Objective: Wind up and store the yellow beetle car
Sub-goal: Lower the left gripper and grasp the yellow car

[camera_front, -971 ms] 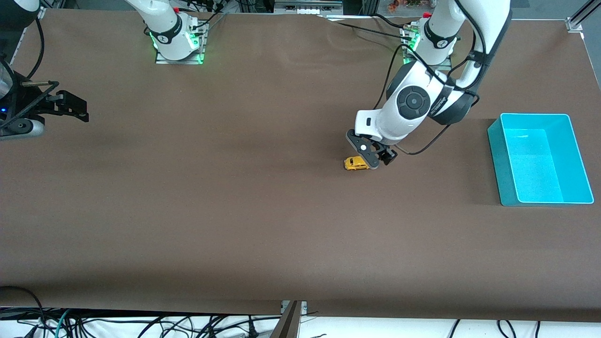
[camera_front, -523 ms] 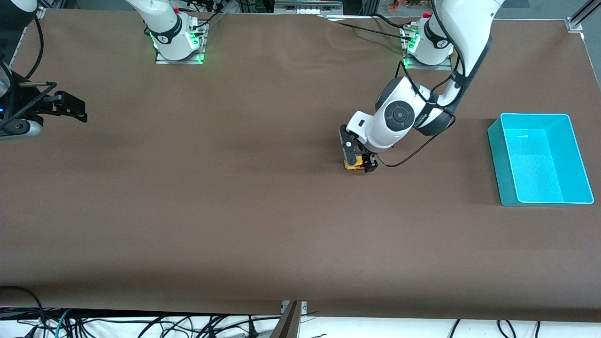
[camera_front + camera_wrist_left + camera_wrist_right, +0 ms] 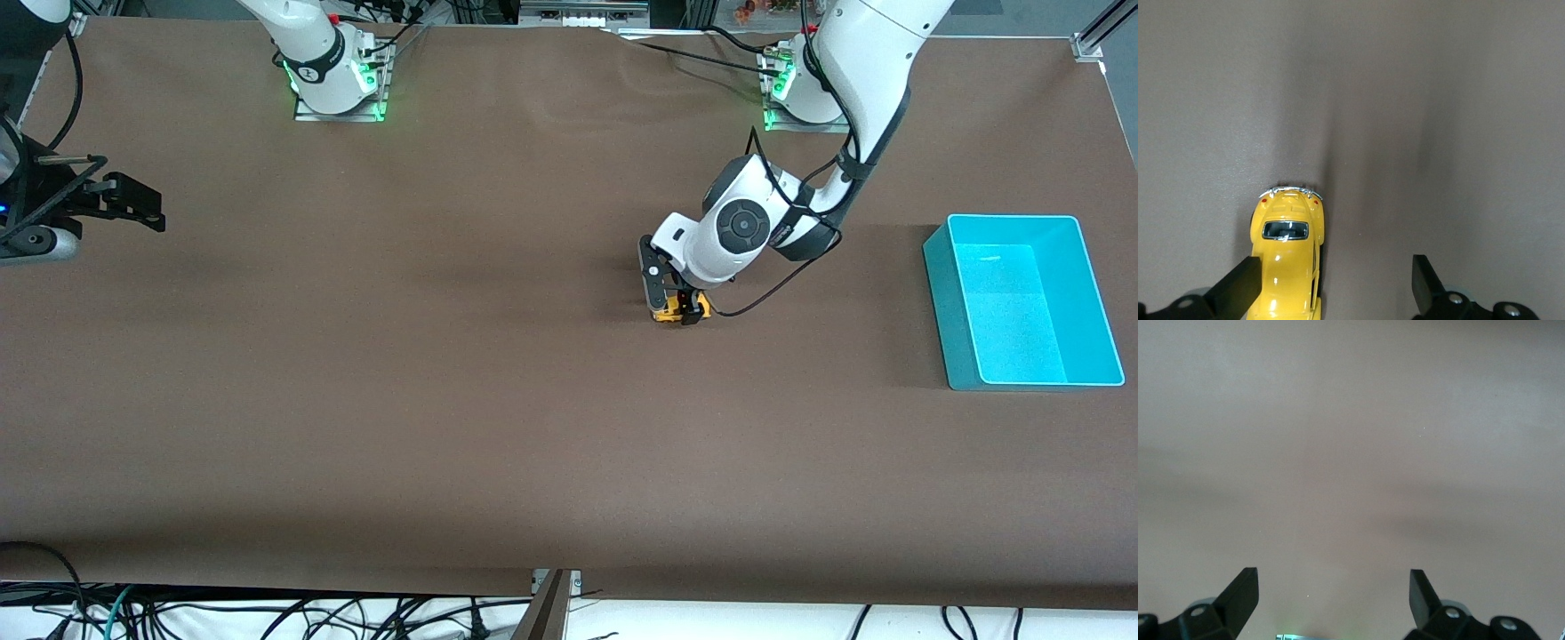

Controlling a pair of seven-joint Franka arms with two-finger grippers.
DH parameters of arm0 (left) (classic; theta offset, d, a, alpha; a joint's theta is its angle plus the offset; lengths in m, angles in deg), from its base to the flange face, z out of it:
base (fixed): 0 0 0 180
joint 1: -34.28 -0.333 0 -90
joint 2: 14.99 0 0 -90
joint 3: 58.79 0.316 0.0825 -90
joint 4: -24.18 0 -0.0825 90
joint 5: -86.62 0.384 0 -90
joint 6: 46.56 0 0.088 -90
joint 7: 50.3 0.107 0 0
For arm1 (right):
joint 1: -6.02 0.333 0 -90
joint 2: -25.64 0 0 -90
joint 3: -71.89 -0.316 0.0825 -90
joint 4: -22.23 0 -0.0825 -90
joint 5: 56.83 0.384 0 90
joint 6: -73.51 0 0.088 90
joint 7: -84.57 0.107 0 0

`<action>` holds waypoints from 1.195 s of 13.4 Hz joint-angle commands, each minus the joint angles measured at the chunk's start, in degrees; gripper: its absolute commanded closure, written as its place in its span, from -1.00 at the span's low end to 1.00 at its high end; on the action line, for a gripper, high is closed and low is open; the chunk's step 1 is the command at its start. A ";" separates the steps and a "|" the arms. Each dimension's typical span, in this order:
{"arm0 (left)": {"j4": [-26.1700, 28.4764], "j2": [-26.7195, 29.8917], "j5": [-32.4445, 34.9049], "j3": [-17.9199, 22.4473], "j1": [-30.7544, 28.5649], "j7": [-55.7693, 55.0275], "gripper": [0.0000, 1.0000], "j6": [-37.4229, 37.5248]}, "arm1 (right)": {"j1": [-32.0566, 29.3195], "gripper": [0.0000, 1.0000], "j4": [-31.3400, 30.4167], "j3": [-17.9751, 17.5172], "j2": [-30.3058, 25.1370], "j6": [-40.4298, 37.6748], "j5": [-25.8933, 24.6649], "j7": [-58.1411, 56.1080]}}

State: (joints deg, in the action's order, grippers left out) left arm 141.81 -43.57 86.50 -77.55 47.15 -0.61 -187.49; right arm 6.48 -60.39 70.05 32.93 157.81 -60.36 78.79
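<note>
Next, my left gripper grabs the yellow beetle car by its front body [image 3: 1282,303], to store it in the teal bin.
The yellow beetle car [image 3: 701,308] stands on the brown table, toward the left arm's end. My left gripper [image 3: 676,307] is down over it, open, with a finger on either side of the car. In the left wrist view the yellow beetle car [image 3: 1286,257] sits between the jaws, close against one finger [image 3: 1238,290] and well apart from the other finger [image 3: 1425,288]; the left gripper [image 3: 1335,287] has no hold on it. My right gripper [image 3: 147,204] waits open at the right arm's end of the table, and the right gripper [image 3: 1333,597] sees only bare table.
A teal bin [image 3: 942,302] with nothing in it stands at the left arm's end of the table, beside the car. The arm bases [image 3: 338,80] are along the table edge farthest from the front camera.
The left arm swung its wrist round and came down, so the open jaws now straddle the car that they hung beside a second ago. The right arm has not moved.
</note>
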 commanded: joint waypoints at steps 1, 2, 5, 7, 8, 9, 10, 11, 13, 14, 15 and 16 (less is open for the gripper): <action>0.15 -1.04 1.08 1.26 0.41 1.37 -1.00 -1.63 | -0.11 -1.00 -0.97 0.35 -0.70 -0.28 0.89 0.69; -0.03 -1.04 1.08 1.44 0.41 1.37 -1.00 -1.63 | -0.37 -1.00 -0.80 0.52 -0.70 -0.28 0.98 0.60; -0.29 -0.43 1.17 1.53 0.41 1.37 -1.00 -1.37 | -0.55 -1.00 -0.71 1.49 -0.70 -0.19 0.98 0.60; -0.38 -0.42 1.17 1.62 0.41 1.72 -1.00 -1.37 | -0.55 -1.00 -0.71 1.49 -0.61 -0.10 0.98 0.60; -0.38 -0.51 1.17 1.79 0.41 1.72 -1.00 -1.37 | -0.55 -1.00 -0.71 1.49 -0.35 0.07 0.98 0.51; -0.38 -0.77 1.08 1.80 0.41 1.72 -1.00 -1.46 | -0.72 -1.00 -0.71 1.58 -0.26 0.16 0.98 0.51; -0.38 -1.21 1.08 1.80 0.41 1.63 -1.00 -1.63 | -0.72 -1.00 -0.71 1.49 -0.26 0.34 0.89 0.51; -0.38 -1.91 1.00 1.97 0.41 1.63 -1.00 -1.81 | -0.81 -1.00 -0.71 1.49 -0.17 0.51 0.89 0.51; -0.38 -2.27 0.64 2.84 0.41 1.63 -0.85 -3.03 | -0.72 -1.00 -0.71 1.49 0.09 0.43 0.80 0.60; -0.47 -2.10 0.99 3.37 0.41 1.72 -0.18 -3.21 | -0.72 -1.00 -0.71 1.49 0.09 0.16 0.80 0.60; -0.73 -1.83 0.99 3.47 0.41 1.72 0.51 -3.21 | -0.81 -1.00 -0.71 1.49 0.09 0.34 0.80 0.60; -0.91 -1.40 1.08 3.64 -0.03 1.72 1.00 -2.87 | -0.81 -1.00 -0.71 1.49 0.09 0.42 0.89 0.60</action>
State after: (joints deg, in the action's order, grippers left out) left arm 141.63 -45.49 86.62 -74.55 47.12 0.43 -190.42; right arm 6.06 -60.42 71.55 33.62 157.93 -60.33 78.88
